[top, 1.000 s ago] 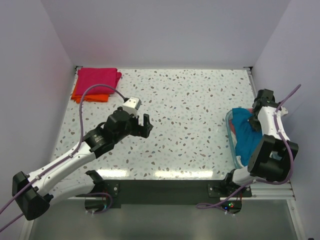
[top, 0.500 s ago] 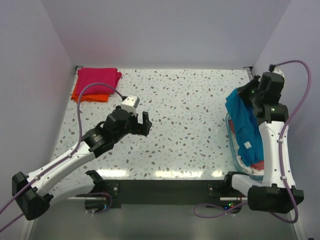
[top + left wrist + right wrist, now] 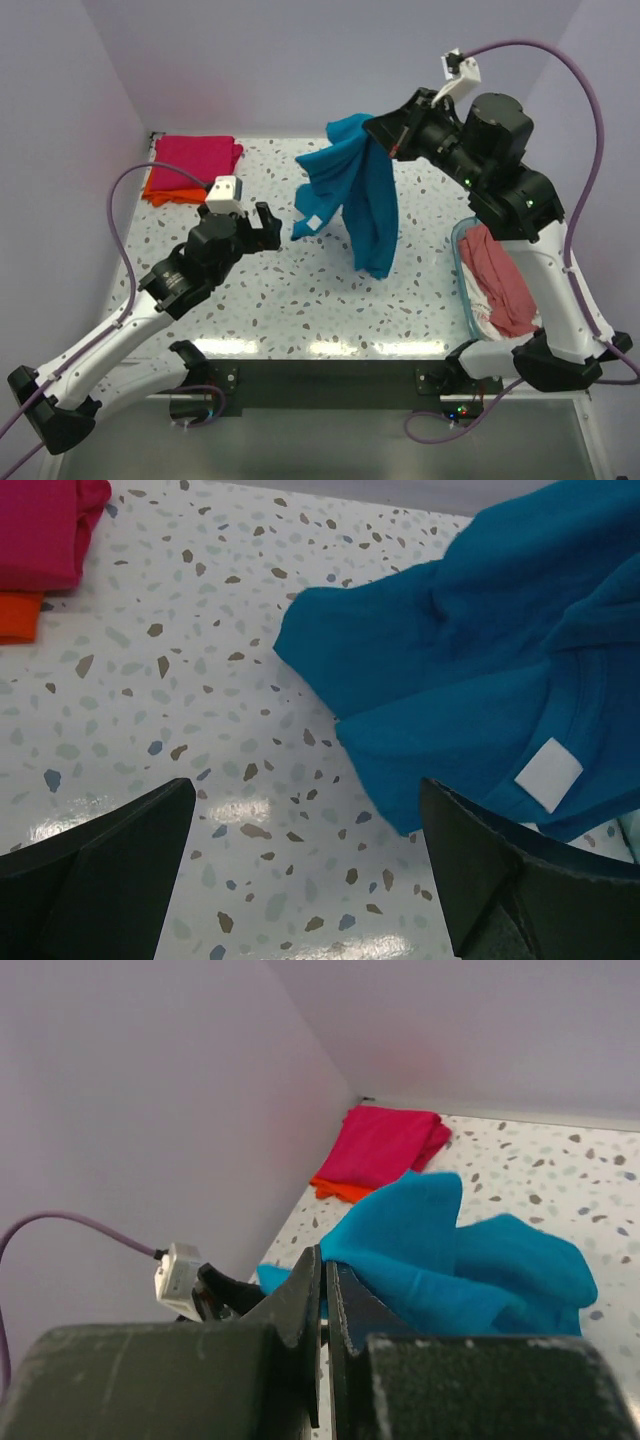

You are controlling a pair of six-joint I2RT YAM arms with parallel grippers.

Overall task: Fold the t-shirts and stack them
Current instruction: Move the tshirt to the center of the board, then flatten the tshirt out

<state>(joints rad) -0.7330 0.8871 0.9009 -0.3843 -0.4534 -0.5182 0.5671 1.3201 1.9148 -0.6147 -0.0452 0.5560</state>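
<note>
Next, my left gripper will grab the teal blue t-shirt (image 3: 358,195) by its free hanging edge (image 3: 301,230), opposite my right gripper, to spread it flat for folding.
A teal blue t-shirt (image 3: 358,195) hangs bunched in the air over the middle of the table, my right gripper (image 3: 378,136) shut on its top edge. The right wrist view shows the cloth (image 3: 455,1255) pinched between the closed fingertips of this gripper (image 3: 323,1262). My left gripper (image 3: 264,227) stands open just left of the hanging shirt, low over the table and holding nothing. In its wrist view the shirt (image 3: 480,670) with a white label (image 3: 549,774) lies beyond the wide-apart fingers (image 3: 110,865). A folded magenta pink t-shirt (image 3: 197,155) lies on an orange one (image 3: 166,190) at the far left corner. A salmon pink t-shirt (image 3: 502,280) lies in the basket.
The clear blue-tinted basket (image 3: 461,268) stands at the table's right edge beside the right arm's base. Walls close off the left, back and right sides. The speckled tabletop (image 3: 330,290) stretches between the two arms.
My right gripper has lifted the teal shirt out of the basket and swung it up and left over the table. The salmon shirt now shows. My left gripper shifted slightly back-left.
</note>
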